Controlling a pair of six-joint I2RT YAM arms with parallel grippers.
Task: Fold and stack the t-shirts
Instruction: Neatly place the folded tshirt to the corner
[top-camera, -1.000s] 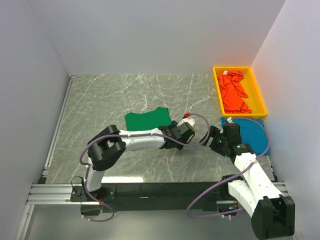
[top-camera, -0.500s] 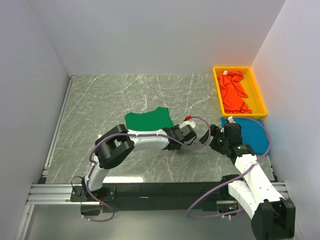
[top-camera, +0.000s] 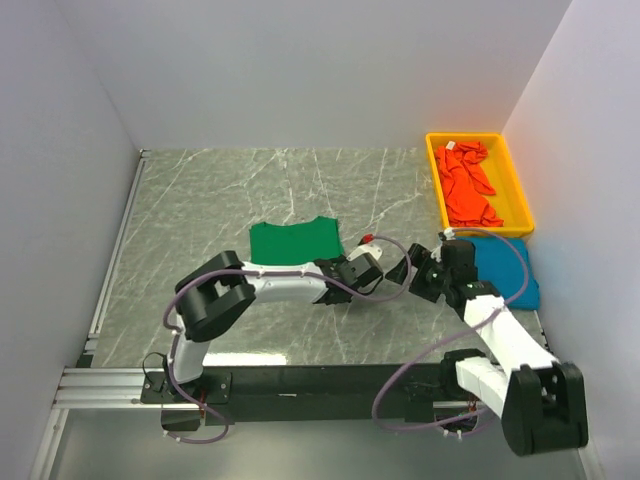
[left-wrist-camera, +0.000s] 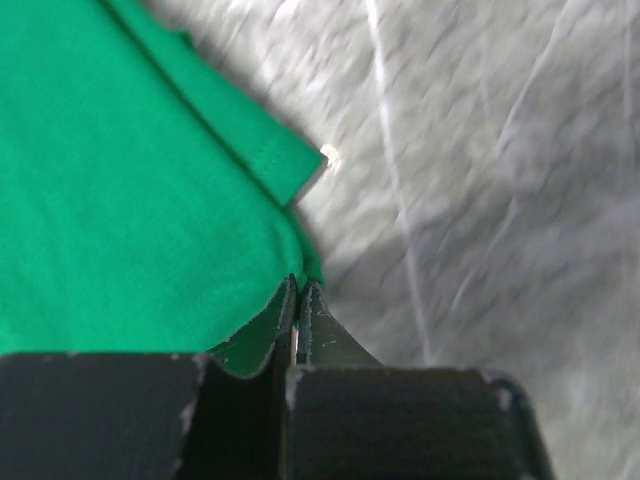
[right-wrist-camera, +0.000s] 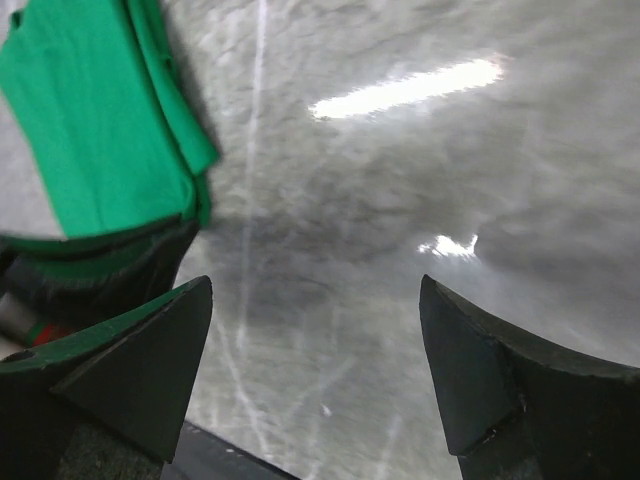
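The folded green t-shirt needs to be stacked flat. My right gripper will grip the green t-shirt's edge facing the blue t-shirt next.
The green t-shirt lies folded flat in the middle of the table and shows in both wrist views. My left gripper is at its near right corner, jaws shut with the shirt's edge pinched at their tips. Just right of it my right gripper hovers over bare table, wide open and holding nothing. The blue t-shirt lies at the right edge, behind the right arm. The orange-red t-shirt sits crumpled in the bin.
A yellow plastic bin stands at the back right against the wall. White walls close in the table on the left, back and right. The two wrists sit close together near the table's front centre.
My left gripper has closed at the green shirt's corner. The right gripper has shifted a little left toward it, staying open, and more of the blue shirt shows.
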